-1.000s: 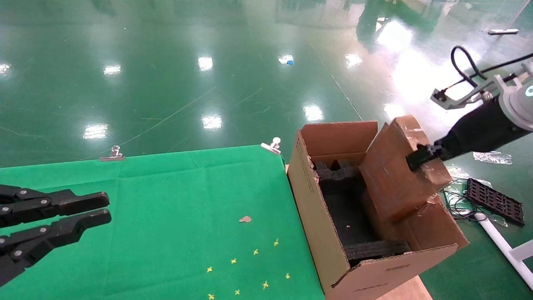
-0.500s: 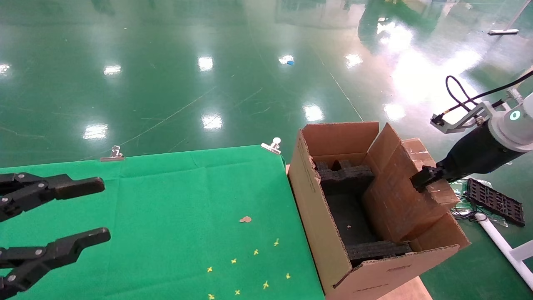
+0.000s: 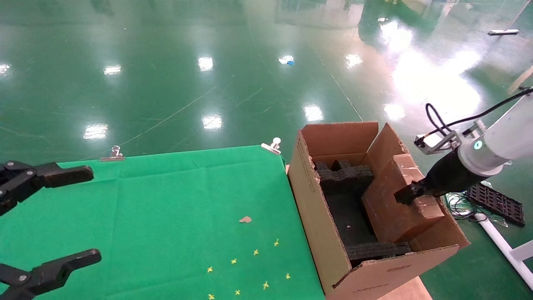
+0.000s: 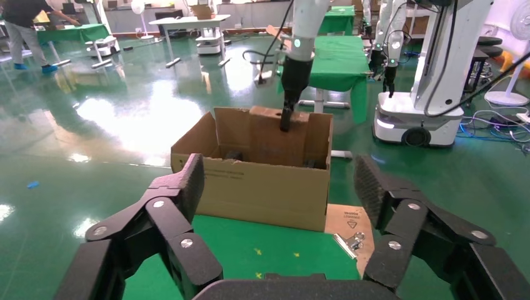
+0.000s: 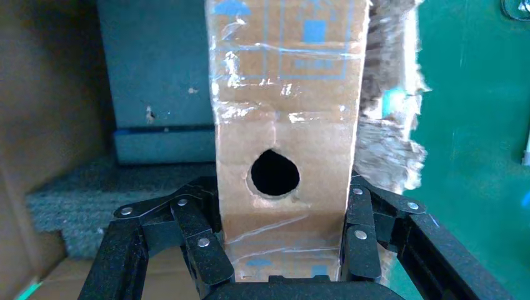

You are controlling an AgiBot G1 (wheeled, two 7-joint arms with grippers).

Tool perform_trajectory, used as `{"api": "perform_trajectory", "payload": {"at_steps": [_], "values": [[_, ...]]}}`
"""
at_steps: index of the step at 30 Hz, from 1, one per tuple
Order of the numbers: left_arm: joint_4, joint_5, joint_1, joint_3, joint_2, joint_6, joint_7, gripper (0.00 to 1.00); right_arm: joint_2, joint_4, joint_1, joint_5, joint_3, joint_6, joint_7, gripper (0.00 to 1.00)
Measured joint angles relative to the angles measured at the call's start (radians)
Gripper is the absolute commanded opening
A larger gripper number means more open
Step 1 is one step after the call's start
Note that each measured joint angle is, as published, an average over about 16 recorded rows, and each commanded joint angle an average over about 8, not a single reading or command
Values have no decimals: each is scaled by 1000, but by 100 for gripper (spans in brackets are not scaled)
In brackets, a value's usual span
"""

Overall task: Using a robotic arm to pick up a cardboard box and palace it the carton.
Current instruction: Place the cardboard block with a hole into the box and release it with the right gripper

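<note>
The cardboard box is high by the carton's rim, above the black foam lining, so my right gripper needs to keep holding the box until it is lower.
The small taped cardboard box hangs tilted from my right gripper, partly lowered into the large carton, against its right wall, above the black foam lining. My right gripper, on the white robotic arm, is shut on the box's upper end. In the right wrist view its fingers clamp both sides of the narrow face with the round hole. My left gripper is open and empty over the green cloth at the far left. Its view shows the carton and the box ahead.
A green cloth covers the table, held by metal clips at its far edge. A scrap and yellow marks lie on it. A black tray, cables and a white pole lie on the floor to the carton's right.
My right arm has lowered the cardboard box from above the carton's right flap down into the carton. My left gripper has opened wide.
</note>
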State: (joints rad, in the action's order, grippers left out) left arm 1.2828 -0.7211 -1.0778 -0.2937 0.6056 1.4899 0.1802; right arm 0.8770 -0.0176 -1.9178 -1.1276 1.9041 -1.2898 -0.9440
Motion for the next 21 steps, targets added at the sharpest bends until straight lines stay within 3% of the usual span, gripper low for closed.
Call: {"api": "perform_trajectory", "payload": {"at_steps": [14, 21], "values": [[0, 1, 0, -1, 0, 0, 0, 100, 17, -2, 162, 66, -46, 162, 23, 3], [0, 1, 0, -1, -1, -1, -1, 100, 17, -1, 188, 88, -61, 203, 49, 90]]}}
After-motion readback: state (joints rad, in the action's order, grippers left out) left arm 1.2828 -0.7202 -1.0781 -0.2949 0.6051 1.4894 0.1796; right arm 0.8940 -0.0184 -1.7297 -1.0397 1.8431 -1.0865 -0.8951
